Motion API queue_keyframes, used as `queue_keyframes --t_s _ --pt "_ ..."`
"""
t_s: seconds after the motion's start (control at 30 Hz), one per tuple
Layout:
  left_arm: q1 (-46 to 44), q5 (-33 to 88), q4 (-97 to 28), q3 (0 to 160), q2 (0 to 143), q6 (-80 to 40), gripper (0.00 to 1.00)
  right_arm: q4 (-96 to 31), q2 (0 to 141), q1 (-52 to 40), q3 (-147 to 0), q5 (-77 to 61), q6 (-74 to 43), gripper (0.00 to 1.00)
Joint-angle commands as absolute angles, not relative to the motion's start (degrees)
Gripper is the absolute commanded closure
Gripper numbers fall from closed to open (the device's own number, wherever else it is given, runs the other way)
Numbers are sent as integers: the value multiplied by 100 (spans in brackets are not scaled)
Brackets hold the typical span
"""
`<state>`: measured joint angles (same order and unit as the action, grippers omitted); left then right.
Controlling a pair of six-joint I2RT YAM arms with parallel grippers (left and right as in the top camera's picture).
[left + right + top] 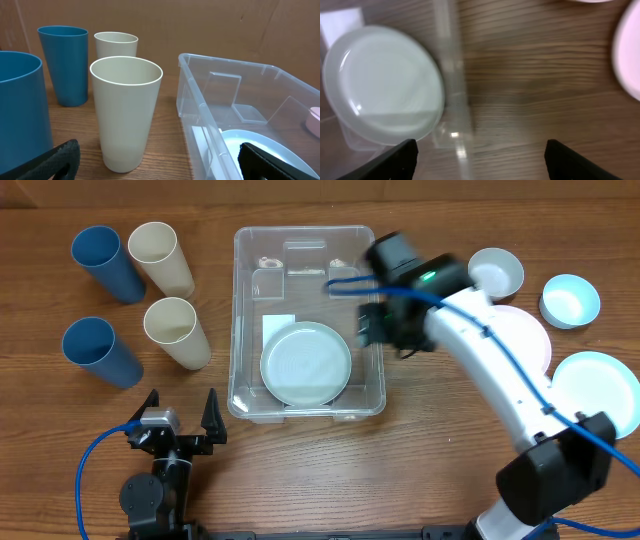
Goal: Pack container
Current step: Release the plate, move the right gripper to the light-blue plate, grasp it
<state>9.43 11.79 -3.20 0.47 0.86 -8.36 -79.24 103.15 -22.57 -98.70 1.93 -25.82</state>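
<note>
My right gripper grabs the light blue plate by its rim facing my base next. Then it packs the plate flat onto the pale grey plate [306, 363].
The clear container [241, 310] stands mid-table with a pale green plate [306, 363] lying flat in its near half. My right gripper [374, 326] hovers open and empty over the container's right wall. In the right wrist view its fingers [480, 160] straddle that wall [452, 75], with the plate [382, 82] to the left. My left gripper [181, 421] is open and empty near the front edge, left of the container. Its wrist view [160, 167] shows the container [200, 100] and the plate [265, 147] on the right.
Two blue cups [105, 262] [98, 350] and two cream cups [160, 257] [176, 332] stand left of the container. On the right are a white bowl [496, 272], a light blue bowl [570, 300], a pink plate [528, 330] and a light blue plate [600, 390].
</note>
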Motion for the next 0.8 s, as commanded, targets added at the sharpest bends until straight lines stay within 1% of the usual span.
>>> queue_keyframes --t_s 0.0,0.13,0.47,0.63,0.77 --pt "974 1188 -318 27 32 -727 0 -8145 10287 -1264 -10200 108 -2777 17" --pt "974 1188 -318 27 32 -727 0 -8305 10289 -165 -10197 1 -2991 18" --pt "974 1188 -318 27 32 -727 0 -8394 10289 2187 -10116 -10 -3221 19" --pt "974 1186 -318 27 32 -727 0 -8315 10289 3409 -9686 -1 -3225 20" --pt "974 1188 -318 27 32 -727 0 -8073 10289 4442 -9015 -8 -3479 20"
